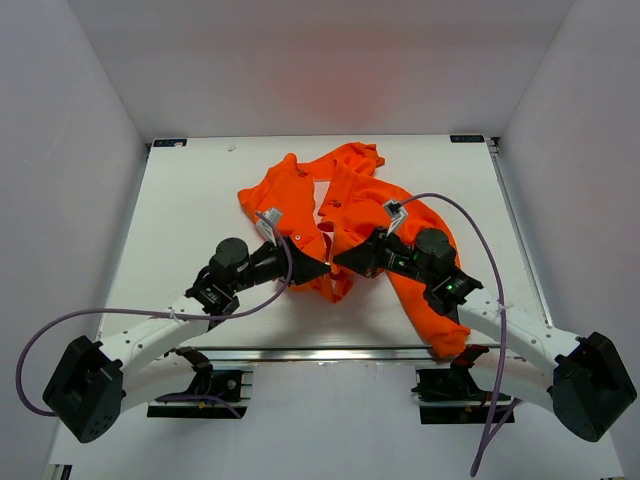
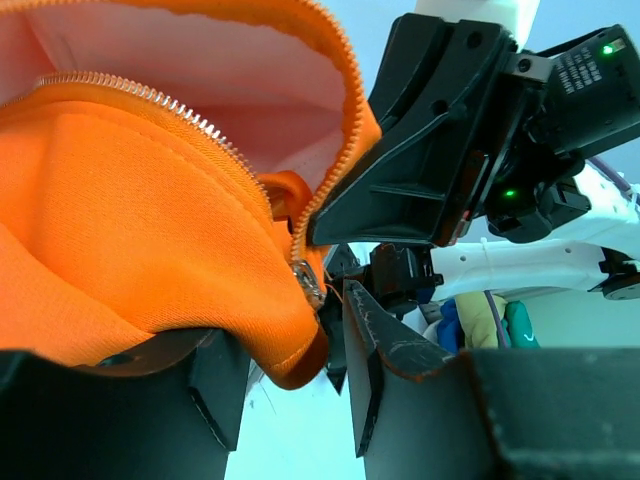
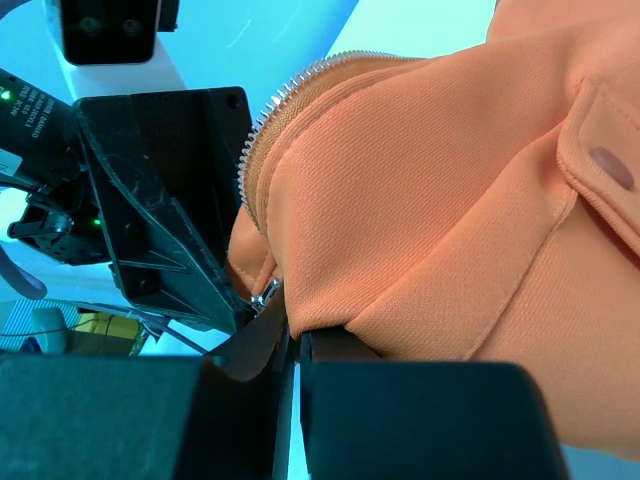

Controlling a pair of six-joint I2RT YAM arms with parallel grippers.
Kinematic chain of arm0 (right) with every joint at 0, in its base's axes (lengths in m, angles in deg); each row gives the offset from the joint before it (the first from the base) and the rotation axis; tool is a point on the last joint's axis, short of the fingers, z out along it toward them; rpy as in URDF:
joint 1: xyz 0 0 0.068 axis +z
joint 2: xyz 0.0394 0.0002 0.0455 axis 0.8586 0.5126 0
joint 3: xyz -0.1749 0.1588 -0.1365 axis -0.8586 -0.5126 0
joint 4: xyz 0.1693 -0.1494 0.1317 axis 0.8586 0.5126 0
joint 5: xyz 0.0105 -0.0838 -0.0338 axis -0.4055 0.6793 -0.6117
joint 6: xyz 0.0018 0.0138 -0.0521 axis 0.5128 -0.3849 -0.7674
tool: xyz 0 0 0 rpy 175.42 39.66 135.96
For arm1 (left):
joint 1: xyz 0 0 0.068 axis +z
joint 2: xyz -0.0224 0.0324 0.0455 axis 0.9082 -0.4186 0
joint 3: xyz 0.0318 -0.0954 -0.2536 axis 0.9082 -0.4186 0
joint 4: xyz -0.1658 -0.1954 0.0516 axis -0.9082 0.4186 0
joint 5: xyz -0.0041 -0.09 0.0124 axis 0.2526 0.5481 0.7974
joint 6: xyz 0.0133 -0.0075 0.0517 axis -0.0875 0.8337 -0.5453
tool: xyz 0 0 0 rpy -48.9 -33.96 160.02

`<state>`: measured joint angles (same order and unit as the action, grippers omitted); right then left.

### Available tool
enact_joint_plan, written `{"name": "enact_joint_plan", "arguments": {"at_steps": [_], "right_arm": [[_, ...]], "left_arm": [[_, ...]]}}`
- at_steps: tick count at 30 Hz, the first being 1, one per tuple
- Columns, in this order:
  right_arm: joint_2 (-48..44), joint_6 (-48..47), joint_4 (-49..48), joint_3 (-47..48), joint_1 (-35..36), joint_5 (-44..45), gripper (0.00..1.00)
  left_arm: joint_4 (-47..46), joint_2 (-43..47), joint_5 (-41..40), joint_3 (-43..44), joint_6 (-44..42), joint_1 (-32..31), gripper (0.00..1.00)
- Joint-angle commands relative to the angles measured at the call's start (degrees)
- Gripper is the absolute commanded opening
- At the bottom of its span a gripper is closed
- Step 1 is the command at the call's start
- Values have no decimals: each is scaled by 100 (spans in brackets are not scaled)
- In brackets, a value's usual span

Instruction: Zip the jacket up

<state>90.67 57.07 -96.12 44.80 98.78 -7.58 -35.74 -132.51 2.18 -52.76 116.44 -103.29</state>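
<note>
The left gripper should grab the jacket's hem corner [image 2: 299, 359] next, just below the metal slider [image 2: 307, 280], so the slider stays free to zip up.
The orange jacket [image 1: 352, 190] lies crumpled on the white table [image 1: 190, 210], its front open. Both grippers meet tip to tip at the lower end of its zipper. My left gripper [image 1: 320, 268] is open: the hem corner [image 2: 290, 360] hangs loose in the gap between its fingers, just below the metal slider [image 2: 307, 280]. The zipper teeth [image 2: 160, 100] run up and left from there. My right gripper [image 1: 342, 260] is shut on the jacket's hem [image 3: 330, 300], next to the slider [image 3: 262, 295]. A flap pocket [image 3: 600, 170] shows at the right of that view.
White walls enclose the table on three sides. A purple cable [image 1: 472, 215] arcs over the right arm and another [image 1: 40, 340] loops beside the left arm. A metal rail [image 1: 330, 352] runs along the near edge. One sleeve [image 1: 430, 310] trails toward the right arm's base.
</note>
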Motion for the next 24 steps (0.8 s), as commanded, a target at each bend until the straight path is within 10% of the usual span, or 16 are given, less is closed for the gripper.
{"name": "enact_joint_plan", "arguments": {"at_steps": [1,13,16,24], "right_arm": [[-58,67,-439,42,29,-138,0],[-119,-109,-114,-2,29,-129,0],[-93,-109,-123,7,29,-164,0],[-31,-118,-210,86,37,-182,0]], "left_arm": [[-245,9,119,-2,116,-28,50],[-78,458,-478,-186,265,-28,72],[-130,449,-523,-204,326,-28,65],[-8,379,-488,-169,300,-28,9]]}}
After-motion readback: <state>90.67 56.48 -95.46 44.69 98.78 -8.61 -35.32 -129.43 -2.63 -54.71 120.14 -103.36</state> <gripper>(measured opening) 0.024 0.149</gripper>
